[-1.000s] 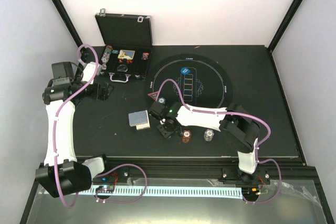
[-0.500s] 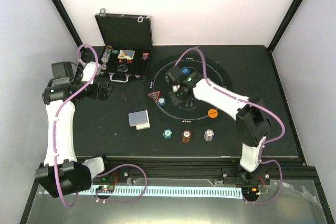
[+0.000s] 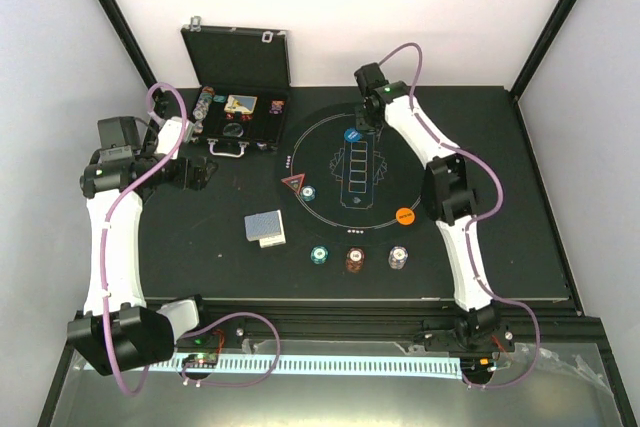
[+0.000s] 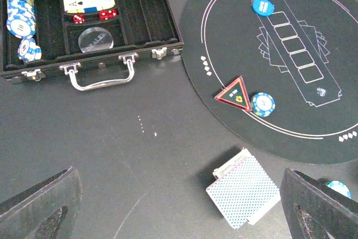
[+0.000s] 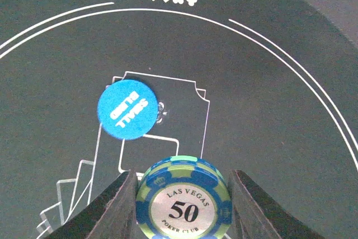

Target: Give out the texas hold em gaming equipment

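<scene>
The chip stays in my right gripper for now, since it hangs above the mat and would fall loose near the small blind button if I opened. I should lower it about 8 cm first, then let go.
My right gripper (image 5: pixel 183 194) is shut on a blue-and-green "50" chip (image 5: pixel 183 200), held flat, face up, over the far part of the round mat (image 3: pixel 410 162). Just beyond it lies the blue disc (image 5: pixel 127 109) marked small blind. In the top view the right gripper (image 3: pixel 368 112) hangs at the mat's far edge. An orange disc (image 3: pixel 405 215), a red triangle marker (image 3: pixel 292 184) and a blue chip (image 3: pixel 308 192) lie on the mat. Teal (image 3: pixel 319 255), red-brown (image 3: pixel 354 260) and white (image 3: pixel 398 259) chips sit in front. The blue-backed card deck (image 4: pixel 243 190) lies near my open left gripper (image 4: pixel 179 211).
The black hinged case (image 3: pixel 238 97) stands open at the back left, with chip stacks, cards and dice inside (image 4: pixel 89 4). Its metal handle (image 4: pixel 100 76) faces the left gripper. The right arm (image 3: pixel 450 197) stretches over the mat's right side. White walls enclose the table.
The right arm has swung from the front row of chips across the mat to its far edge. The left arm has not moved.
</scene>
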Robot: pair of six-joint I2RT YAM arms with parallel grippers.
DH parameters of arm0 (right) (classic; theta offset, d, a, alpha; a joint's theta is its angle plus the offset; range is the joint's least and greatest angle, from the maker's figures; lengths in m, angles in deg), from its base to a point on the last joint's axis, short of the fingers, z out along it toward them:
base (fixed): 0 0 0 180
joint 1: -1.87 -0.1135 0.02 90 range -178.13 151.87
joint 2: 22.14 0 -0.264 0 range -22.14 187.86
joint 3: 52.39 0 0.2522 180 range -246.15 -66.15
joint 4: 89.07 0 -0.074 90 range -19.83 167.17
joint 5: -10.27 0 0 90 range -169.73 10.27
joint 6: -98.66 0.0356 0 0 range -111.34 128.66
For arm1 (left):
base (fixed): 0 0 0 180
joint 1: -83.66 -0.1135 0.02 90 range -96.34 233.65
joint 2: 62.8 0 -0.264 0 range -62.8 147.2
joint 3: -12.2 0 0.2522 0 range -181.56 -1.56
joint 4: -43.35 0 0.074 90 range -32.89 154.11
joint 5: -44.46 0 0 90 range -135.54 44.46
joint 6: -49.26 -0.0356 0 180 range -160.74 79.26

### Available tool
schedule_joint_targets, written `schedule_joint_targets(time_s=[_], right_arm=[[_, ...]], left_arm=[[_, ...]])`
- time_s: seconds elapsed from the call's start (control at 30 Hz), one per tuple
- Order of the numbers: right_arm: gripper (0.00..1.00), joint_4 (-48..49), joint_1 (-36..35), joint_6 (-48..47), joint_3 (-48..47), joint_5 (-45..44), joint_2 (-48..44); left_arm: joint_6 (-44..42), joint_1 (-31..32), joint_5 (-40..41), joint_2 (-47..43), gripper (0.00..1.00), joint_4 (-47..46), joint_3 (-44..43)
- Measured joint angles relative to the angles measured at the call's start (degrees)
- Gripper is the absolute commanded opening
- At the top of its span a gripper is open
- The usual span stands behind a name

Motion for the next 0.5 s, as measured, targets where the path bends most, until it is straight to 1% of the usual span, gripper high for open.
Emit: schedule_joint_targets(time_s=[0.07, 0.13, 0.37, 0.5], right_arm=[[0.24, -0.55, 0.70, 0.00, -3.85, 0.33, 4.09], [0.25, -0.59, 1.11, -0.02, -5.31, 0.76, 6.62], [0.26, -0.26, 1.70, 0.02, -6.25, 2.71, 11.34], [0.25, -0.04, 1.68, 0.00, -6.34, 3.43, 12.57]], left_arm=[[0.00, 0.00, -0.09, 0.22, 0.99, -0.02, 0.00], [0.00, 0.00, -0.24, 0.55, 0.99, -0.04, 0.00], [0.00, 0.00, -0.48, 1.36, 0.99, -0.09, 0.00], [0.00, 0.00, -0.50, 1.42, 0.99, -0.13, 0.00]])
